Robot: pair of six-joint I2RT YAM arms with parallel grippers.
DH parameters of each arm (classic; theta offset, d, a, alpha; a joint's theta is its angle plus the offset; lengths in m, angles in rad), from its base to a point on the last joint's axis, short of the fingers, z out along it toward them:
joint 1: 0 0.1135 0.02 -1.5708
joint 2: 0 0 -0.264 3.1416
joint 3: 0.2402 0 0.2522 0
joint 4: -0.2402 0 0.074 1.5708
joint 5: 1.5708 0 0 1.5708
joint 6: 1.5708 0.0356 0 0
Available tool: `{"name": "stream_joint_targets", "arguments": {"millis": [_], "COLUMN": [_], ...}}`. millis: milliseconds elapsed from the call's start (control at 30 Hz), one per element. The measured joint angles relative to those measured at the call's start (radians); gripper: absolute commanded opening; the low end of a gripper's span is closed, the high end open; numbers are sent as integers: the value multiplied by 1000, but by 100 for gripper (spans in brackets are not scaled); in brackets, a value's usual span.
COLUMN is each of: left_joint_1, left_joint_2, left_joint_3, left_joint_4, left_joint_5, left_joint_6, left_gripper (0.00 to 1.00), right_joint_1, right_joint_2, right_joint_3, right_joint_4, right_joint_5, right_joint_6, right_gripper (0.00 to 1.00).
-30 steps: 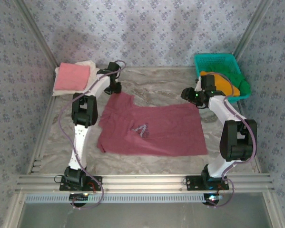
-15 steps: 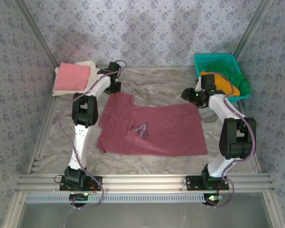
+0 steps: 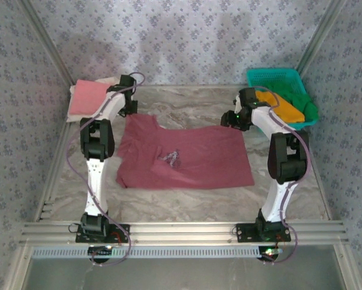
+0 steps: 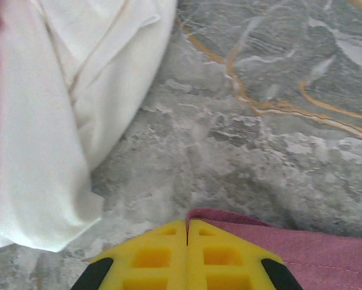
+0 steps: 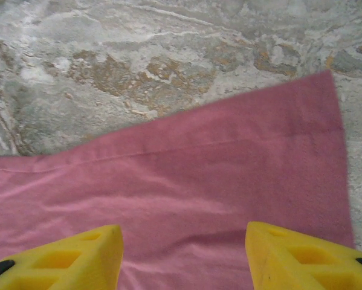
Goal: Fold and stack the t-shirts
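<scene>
My right gripper grabs the maroon t-shirt's free back corner [image 3: 239, 129] [image 5: 318, 92] next, opposite my left gripper, to fold the t-shirt's back side over.
A maroon t-shirt [image 3: 187, 158] with a white print lies spread flat on the marble table [image 3: 187, 202]. My left gripper [image 3: 129, 111] is at its back left corner, yellow fingers [image 4: 150, 257] shut on the shirt's edge [image 4: 241, 225]. My right gripper [image 3: 228, 119] hovers open over the shirt's back right corner [image 5: 277, 139], with flat cloth between its fingers [image 5: 301, 257]. A folded pink t-shirt [image 3: 87, 98] rests on a cream one [image 4: 66, 121] at the back left. Orange [image 3: 278, 103] and green [image 3: 309, 109] t-shirts spill from the basket.
A teal mesh basket [image 3: 274, 77] stands at the back right corner. An aluminium frame rail [image 3: 181, 229] runs along the near edge, and patterned walls close in the back and sides. Bare marble [image 3: 193, 106] lies between the two grippers.
The left gripper has shut on the maroon shirt's edge. Both arms have moved back and left, and the shirt has slid the same way.
</scene>
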Motion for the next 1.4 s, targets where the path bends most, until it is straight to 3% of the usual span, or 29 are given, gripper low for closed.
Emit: {"name": "stream_joint_targets", "arguments": {"millis": [233,733,833,1067,1167,1400], "left_joint_1": [29,6,2,2,0,0], "left_joint_2": [0,0,0,0,0,0], "left_joint_3": [46,86,86,89,93,151], "left_joint_4": [-4,0,0,0,0,-12], "left_joint_5": [23,65,69,71,71,77], "left_joint_6": [23,27,25,21,17,17], "left_gripper": [0,0,0,0,0,0], "right_joint_1": [-13,-34,-34,-31,-29,-31], "right_joint_2": [142,389,442,449,449,437], "right_joint_3": [166,428,484,495,495,496], "right_joint_4": [-33,-113,-123,-147,-156,-165], "right_joint_5": [19,51,46,41,41,42], "right_joint_6": [-3,2,3,35,49,54], "right_gripper": [59,55,47,6,0,0]}}
